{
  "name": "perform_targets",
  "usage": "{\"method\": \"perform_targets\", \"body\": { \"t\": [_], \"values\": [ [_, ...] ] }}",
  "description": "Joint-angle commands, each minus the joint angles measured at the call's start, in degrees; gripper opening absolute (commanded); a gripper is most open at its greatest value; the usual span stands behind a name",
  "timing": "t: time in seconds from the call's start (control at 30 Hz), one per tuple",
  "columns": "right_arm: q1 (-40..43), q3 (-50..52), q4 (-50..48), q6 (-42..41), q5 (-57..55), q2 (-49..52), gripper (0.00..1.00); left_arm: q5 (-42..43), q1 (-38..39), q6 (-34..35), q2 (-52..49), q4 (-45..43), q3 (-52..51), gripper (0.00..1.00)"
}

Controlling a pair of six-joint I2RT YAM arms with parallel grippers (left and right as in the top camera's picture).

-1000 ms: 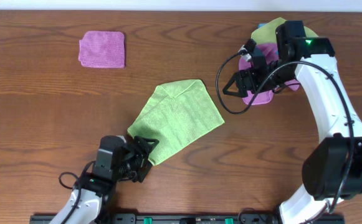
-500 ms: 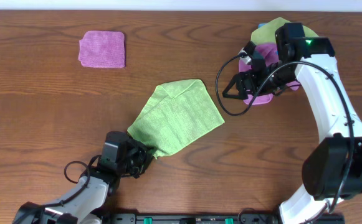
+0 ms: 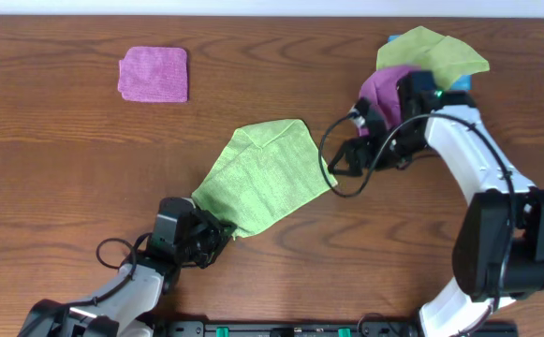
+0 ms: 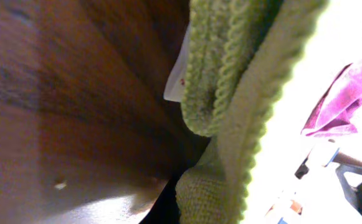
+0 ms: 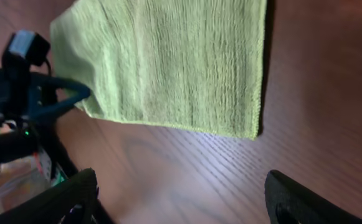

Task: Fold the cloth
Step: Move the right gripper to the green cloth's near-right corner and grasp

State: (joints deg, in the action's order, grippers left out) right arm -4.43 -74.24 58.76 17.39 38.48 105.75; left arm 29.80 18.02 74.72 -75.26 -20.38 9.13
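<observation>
My right gripper grabs the lime-green cloth's free corner [image 3: 332,183] [image 5: 251,132] next, along the cloth's edge my left gripper holds, to fold the cloth evenly.
The lime-green cloth [image 3: 267,173] lies spread flat at mid-table, one corner pointing toward the front left. My left gripper [image 3: 217,229] is shut on that near corner. In the left wrist view the cloth's hemmed edge [image 4: 230,93] runs down the middle of the frame into the left gripper [image 4: 212,196], with dark wood filling the left half. My right gripper [image 3: 342,159] hovers open just right of the cloth's right corner, with nothing between its fingers. In the right wrist view the cloth [image 5: 168,62] lies ahead of the open right gripper [image 5: 181,190], with bare wood between the jaws.
A purple cloth [image 3: 154,74] lies folded at the back left. At the back right, another purple cloth [image 3: 384,89] sits bunched with a yellow-green cloth [image 3: 431,51] and a blue one [image 3: 463,82]. The table's back edge runs just behind the bunched cloths.
The left gripper closed on the cloth's near corner. The right arm swung left and forward, away from the back-right pile to the cloth's right corner, still open.
</observation>
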Motion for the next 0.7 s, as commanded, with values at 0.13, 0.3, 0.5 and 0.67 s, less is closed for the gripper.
{"method": "perform_targets", "body": {
  "t": [0.13, 0.3, 0.5, 0.67],
  "values": [
    [-1.77, 6.25, -7.96, -0.17, 1.66, 0.31, 0.84, -1.09, 0.0, -1.51, -2.62, 2.95, -1.01, 0.06],
    [-1.99, 9.81, -14.53, -2.6, -0.04, 0.33, 0.84, 0.11, -0.04, -1.49, -2.6, 2.86, -0.55, 0.06],
    [-1.99, 13.09, -18.43, -4.09, -1.84, 0.33, 0.84, 0.35, -0.04, -1.49, -2.6, 1.97, -0.2, 0.06],
    [-2.05, 15.47, -21.24, -5.55, -1.84, 0.33, 0.83, 0.94, -0.04, -1.49, -2.6, 1.62, 0.13, 0.06]
  ]
}}
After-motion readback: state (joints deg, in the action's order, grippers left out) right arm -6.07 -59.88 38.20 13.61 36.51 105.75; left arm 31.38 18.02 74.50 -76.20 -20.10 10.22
